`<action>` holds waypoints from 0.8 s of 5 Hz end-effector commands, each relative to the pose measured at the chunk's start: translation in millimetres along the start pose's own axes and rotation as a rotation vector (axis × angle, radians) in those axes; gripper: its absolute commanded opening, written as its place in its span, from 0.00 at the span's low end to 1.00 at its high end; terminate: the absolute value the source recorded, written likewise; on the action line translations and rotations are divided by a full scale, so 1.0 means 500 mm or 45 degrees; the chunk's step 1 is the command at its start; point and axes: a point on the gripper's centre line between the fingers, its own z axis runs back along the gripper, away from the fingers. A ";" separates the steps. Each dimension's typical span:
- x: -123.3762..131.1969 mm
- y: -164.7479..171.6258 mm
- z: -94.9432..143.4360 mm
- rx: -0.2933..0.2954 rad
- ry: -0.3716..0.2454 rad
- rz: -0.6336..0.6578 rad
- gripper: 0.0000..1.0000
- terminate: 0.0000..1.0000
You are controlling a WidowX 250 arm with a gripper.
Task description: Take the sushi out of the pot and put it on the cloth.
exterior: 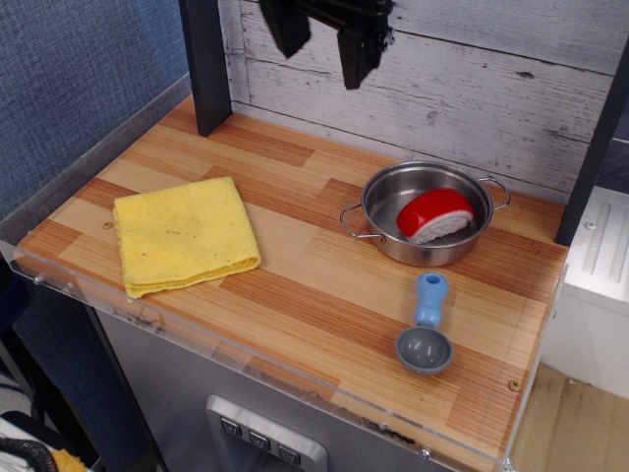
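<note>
My gripper grabs the sushi by its red middle (432,209) next, to put the sushi on the cloth (185,236).
The sushi (434,214), red domed top over a white base, lies inside the shiny steel pot (385,197) at the right back of the wooden table. The yellow cloth (182,234) lies folded at the left front of the table, apart from the pot. My black gripper (324,47) hangs high at the top of the view, in front of the back wall, up and left of the pot. Its two fingers are spread apart and hold nothing. Its upper part is cut off by the frame edge.
A grey scoop with a blue handle (427,324) lies in front of the pot. A dark post (204,64) stands at the back left and another (597,128) at the right. A clear rim (246,359) lines the table's front edge.
</note>
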 end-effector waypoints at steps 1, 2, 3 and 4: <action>0.019 -0.080 -0.018 -0.164 -0.056 -0.473 1.00 0.00; 0.006 -0.116 -0.038 -0.222 -0.072 -0.488 1.00 0.00; 0.000 -0.145 -0.063 -0.246 -0.079 -0.495 1.00 0.00; -0.001 -0.162 -0.088 -0.231 -0.057 -0.526 1.00 0.00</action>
